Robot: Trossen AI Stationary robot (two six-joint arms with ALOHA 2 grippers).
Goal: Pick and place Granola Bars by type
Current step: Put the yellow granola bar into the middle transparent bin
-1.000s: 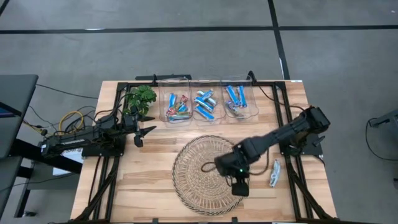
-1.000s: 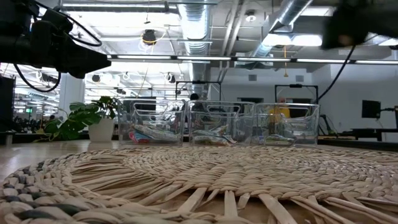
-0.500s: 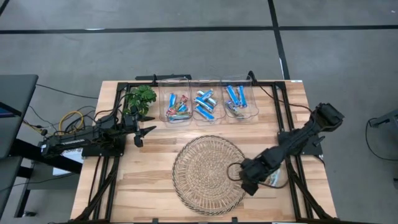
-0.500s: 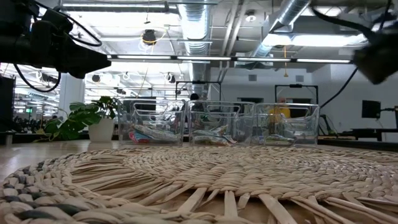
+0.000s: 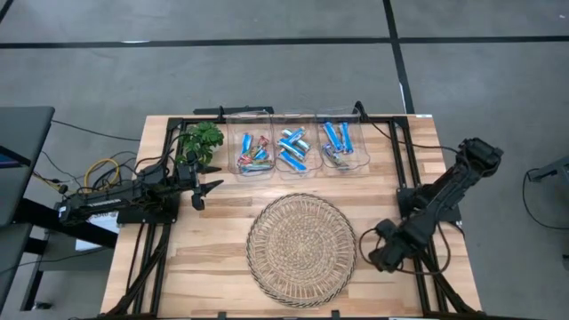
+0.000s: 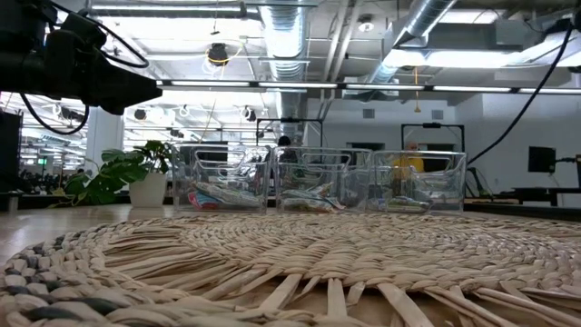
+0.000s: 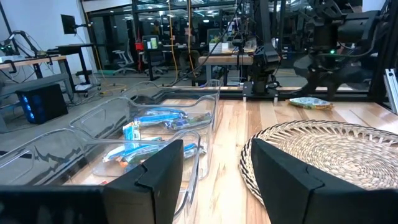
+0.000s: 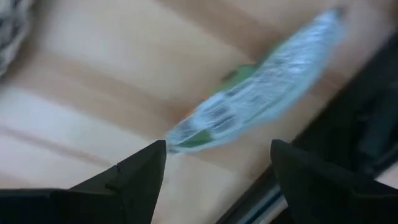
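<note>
My right gripper should lower about 4 cm toward the silver wrapper before closing, because its fingers stop short of the wrapper in the right wrist view and would miss now.
One loose granola bar (image 8: 261,87) in a pale silver and green wrapper lies flat on the wood near the table's right edge; it also shows in the left wrist view (image 7: 311,102). My right gripper (image 8: 217,168) hangs open above it, pointing down, and its fingertips are clear of the wrapper. From overhead the right gripper (image 5: 384,258) covers that bar. Other granola bars (image 5: 292,149) lie in three clear bins at the far edge. My left gripper (image 5: 212,188) waits open at the table's left, pointing level toward the right.
A round woven mat (image 5: 300,249) fills the middle of the table, just left of my right gripper. A potted plant (image 5: 200,142) stands left of the bins (image 5: 347,160). Black frame rails (image 5: 418,267) run along the right edge, close to the loose bar.
My right gripper has swung from over the mat's right part toward the table's right edge. It has come lower and rolled about its own axis, and now hangs over the loose bar. The bar has stayed where it lay.
</note>
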